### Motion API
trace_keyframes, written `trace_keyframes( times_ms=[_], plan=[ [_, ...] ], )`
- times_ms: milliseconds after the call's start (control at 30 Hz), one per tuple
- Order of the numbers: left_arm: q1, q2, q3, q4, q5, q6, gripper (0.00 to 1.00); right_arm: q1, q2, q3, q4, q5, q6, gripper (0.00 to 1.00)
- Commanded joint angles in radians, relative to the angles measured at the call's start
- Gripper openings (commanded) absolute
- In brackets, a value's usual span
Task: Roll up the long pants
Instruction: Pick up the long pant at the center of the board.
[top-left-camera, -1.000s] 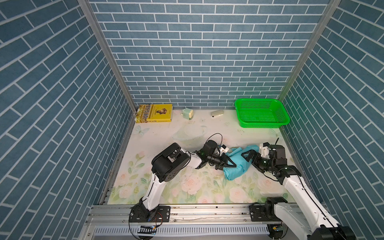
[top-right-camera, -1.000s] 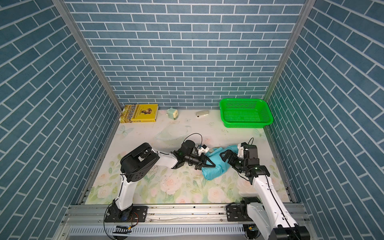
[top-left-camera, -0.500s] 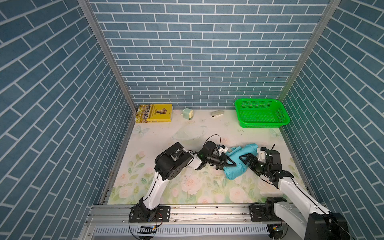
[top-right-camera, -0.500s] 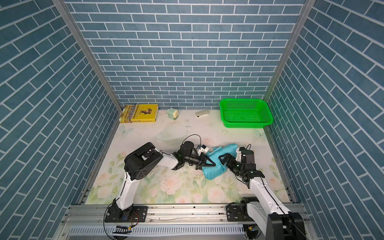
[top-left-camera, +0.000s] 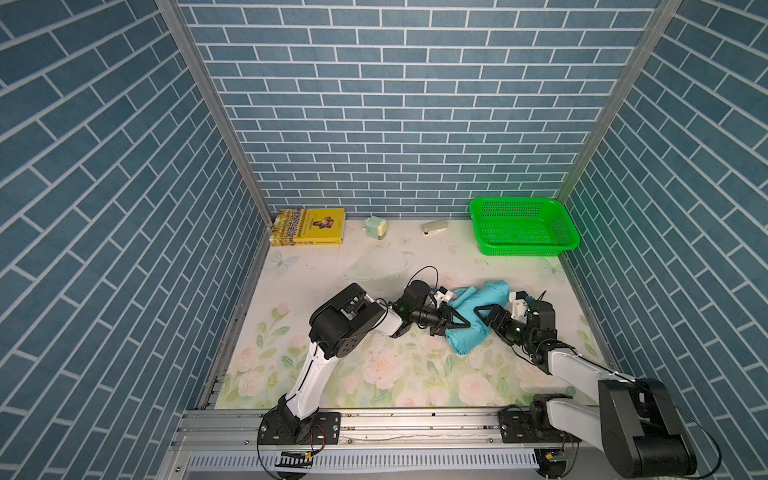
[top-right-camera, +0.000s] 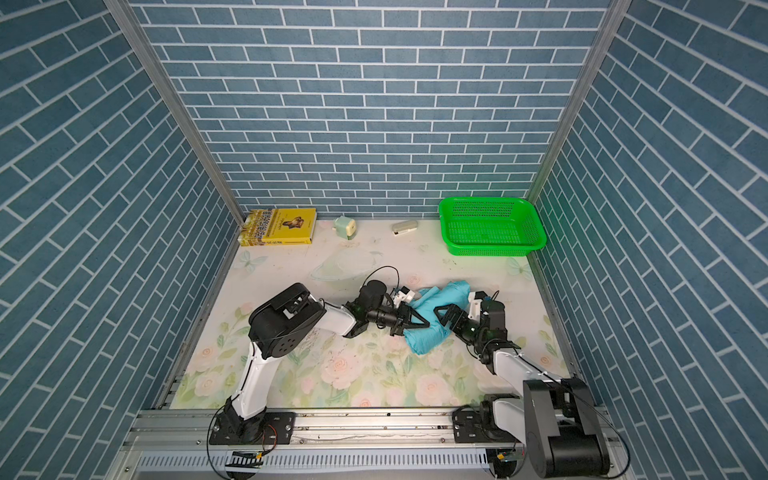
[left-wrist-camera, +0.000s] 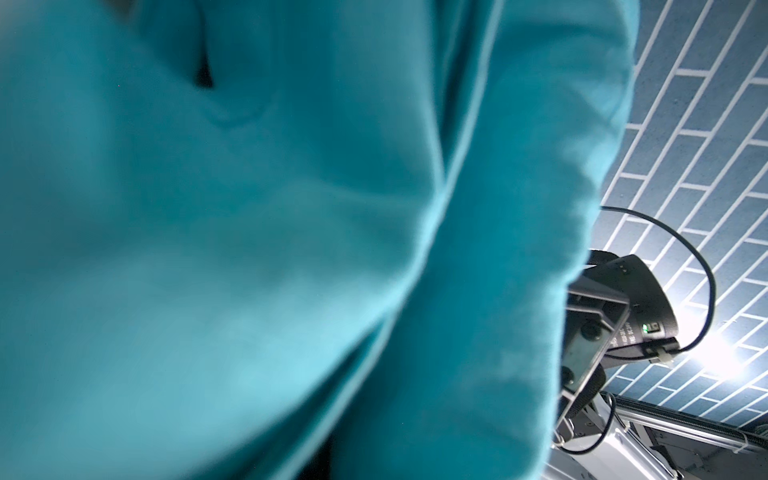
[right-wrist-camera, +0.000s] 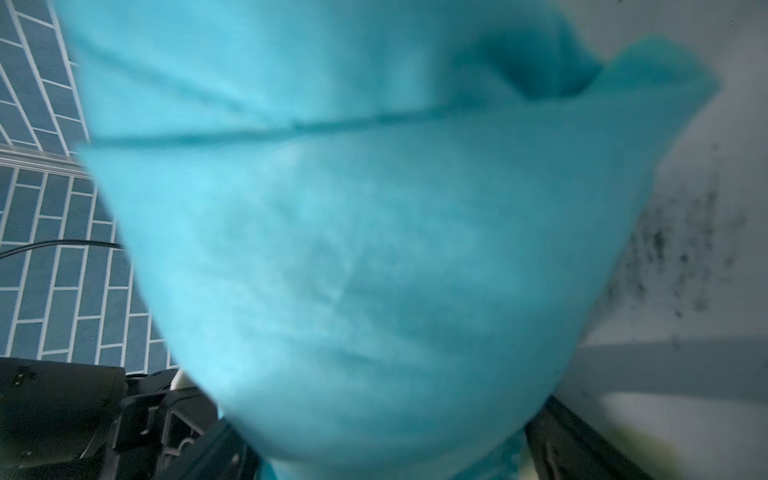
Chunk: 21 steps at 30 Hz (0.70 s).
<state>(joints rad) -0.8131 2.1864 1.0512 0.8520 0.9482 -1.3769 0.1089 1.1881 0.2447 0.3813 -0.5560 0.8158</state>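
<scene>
My right gripper grips around the roll's middle next, which keeps the long pants (top-left-camera: 467, 338) rolled up to set in the basket.
The long pants (top-left-camera: 467, 338) (top-right-camera: 428, 338) lie as a turquoise bundle on the floral table, right of centre, in both top views. My left gripper (top-left-camera: 457, 327) (top-right-camera: 415, 328) reaches in from the left and is shut on the bundle, one black finger lying over its top. My right gripper (top-left-camera: 484, 320) (top-right-camera: 445, 318) comes in from the right, open wide, with the roll between its fingers. Turquoise cloth (left-wrist-camera: 249, 249) fills the left wrist view and hides those jaws. In the right wrist view the cloth (right-wrist-camera: 374, 249) bulges between the two dark fingers (right-wrist-camera: 561, 436).
A green basket (top-left-camera: 515, 200) stands at the back right. A yellow book (top-left-camera: 309, 226), a small pale green object (top-left-camera: 376, 227) and a small white object (top-left-camera: 434, 227) sit along the back wall. The right wall is close to the right arm.
The right gripper has moved left and lower, closing in around the bundle with its jaws still wide. The left gripper has kept its hold in about the same place.
</scene>
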Motion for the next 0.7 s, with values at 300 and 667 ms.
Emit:
trace_keyframes(
  times_ms=[300,667],
  plan=[
    [-0.003,0.070,0.010,-0.014,-0.007,-0.021,0.00,0.035,0.156,0.014,0.034,-0.013,0.033,0.94],
    [0.006,0.059,-0.001,0.005,0.009,-0.016,0.00,0.081,0.203,0.073,0.051,-0.008,0.042,0.00]
  ],
)
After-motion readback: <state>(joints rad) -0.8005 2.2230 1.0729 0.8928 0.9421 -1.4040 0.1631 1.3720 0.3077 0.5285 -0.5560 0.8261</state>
